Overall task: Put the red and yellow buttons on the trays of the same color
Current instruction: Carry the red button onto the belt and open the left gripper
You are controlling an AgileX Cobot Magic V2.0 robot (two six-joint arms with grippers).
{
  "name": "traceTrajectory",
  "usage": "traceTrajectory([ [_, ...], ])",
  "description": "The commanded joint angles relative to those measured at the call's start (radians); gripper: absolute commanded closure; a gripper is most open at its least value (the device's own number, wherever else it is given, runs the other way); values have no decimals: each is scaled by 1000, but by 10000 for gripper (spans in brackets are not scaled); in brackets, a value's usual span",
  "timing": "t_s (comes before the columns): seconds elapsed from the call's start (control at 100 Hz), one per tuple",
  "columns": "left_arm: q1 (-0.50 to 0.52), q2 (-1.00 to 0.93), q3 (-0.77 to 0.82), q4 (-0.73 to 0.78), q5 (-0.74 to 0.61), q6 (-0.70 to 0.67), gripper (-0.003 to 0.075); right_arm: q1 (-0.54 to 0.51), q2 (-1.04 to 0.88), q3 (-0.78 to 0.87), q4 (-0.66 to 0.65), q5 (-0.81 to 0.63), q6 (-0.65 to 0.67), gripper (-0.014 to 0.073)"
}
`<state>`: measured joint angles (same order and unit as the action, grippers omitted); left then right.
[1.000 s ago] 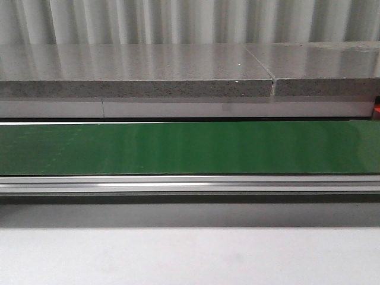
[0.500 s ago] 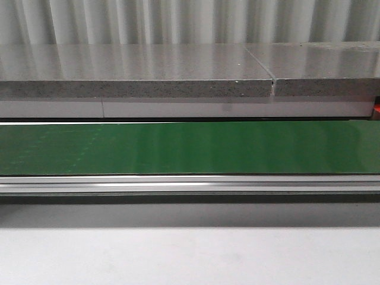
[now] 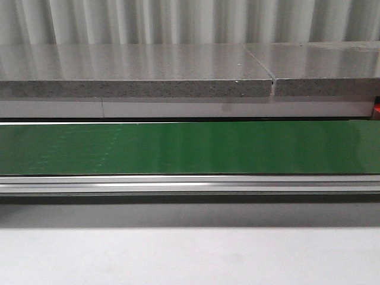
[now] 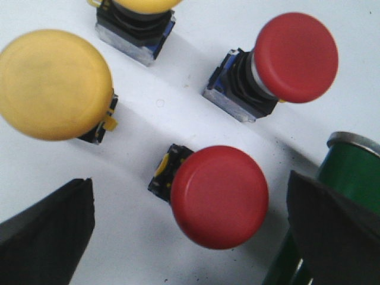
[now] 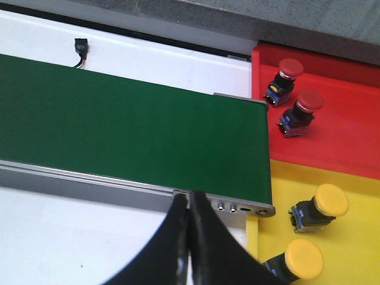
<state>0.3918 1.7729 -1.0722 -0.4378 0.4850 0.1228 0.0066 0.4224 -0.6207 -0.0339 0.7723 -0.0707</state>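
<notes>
My left gripper should close on the red button now: in the left wrist view my fingers are beside the red button's cap [image 4: 219,197], around its black base [image 4: 170,171].
In the left wrist view, my left gripper [image 4: 190,202] is open above a white surface. A red button [image 4: 218,196] with a black base lies between its fingers, untouched. A second red button [image 4: 295,57] and two yellow buttons [image 4: 53,84] [image 4: 145,5] lie around it. In the right wrist view, my right gripper [image 5: 189,205] is shut and empty at the near rail of the conveyor. Past the belt's end, the red tray [image 5: 344,142] carries two red buttons [image 5: 290,69] [image 5: 309,101]. The yellow tray [image 5: 350,249] carries two yellow buttons [image 5: 330,200] [image 5: 304,259]. Neither gripper appears in the front view.
A green conveyor belt [image 3: 190,147] with a metal rail [image 3: 190,184] runs across the front view, below a grey stone ledge [image 3: 136,89]. The belt [image 5: 130,130] ends beside the trays. The belt's green end [image 4: 350,172] stands close to my left gripper's finger [image 4: 332,231].
</notes>
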Motion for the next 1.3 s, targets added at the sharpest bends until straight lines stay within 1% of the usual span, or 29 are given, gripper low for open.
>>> traceTrajectory([
  [0.0, 3, -42, -30, -17, -41, -9, 102, -1, 6, -22, -8, -63, -7, 662],
  [0.19, 3, -42, -30, -19, -43, -9, 107, -1, 6, -22, -8, -63, -7, 662],
  [0.26, 3, -42, -30, -19, -47, -9, 140, -1, 6, -22, -8, -63, -7, 662],
  [0.33, 3, -42, -30, -19, -47, -9, 193, -1, 6, -22, -8, -63, -7, 662],
  [0.54, 3, -42, -30, -19, -42, -9, 386, -1, 6, -22, -8, -63, -7, 662],
  [0.55, 3, -42, -30, -19, -41, -9, 405, -1, 6, -22, -8, -63, -7, 662],
  [0.56, 3, -42, -30, -19, -41, -9, 405, -1, 6, -22, -8, -63, -7, 662],
  [0.61, 3, -42, -30, -19, -37, -9, 452, -1, 6, -22, -8, -63, -7, 662],
  [0.78, 3, -44, -30, -21, -25, -9, 626, -1, 6, -22, -8, -63, -7, 662],
  [0.92, 3, -60, -30, -23, 1, -9, 720, -1, 6, -22, -8, -63, -7, 662],
  [0.97, 3, -76, -30, -25, 8, -7, 741, -1, 6, -22, -8, -63, -7, 662],
  [1.15, 3, -188, -30, -25, 32, -2, 740, -1, 6, -22, -8, -63, -7, 662],
  [1.29, 1, -303, -30, -25, 88, 32, 740, -1, 6, -22, -8, -63, -7, 662],
])
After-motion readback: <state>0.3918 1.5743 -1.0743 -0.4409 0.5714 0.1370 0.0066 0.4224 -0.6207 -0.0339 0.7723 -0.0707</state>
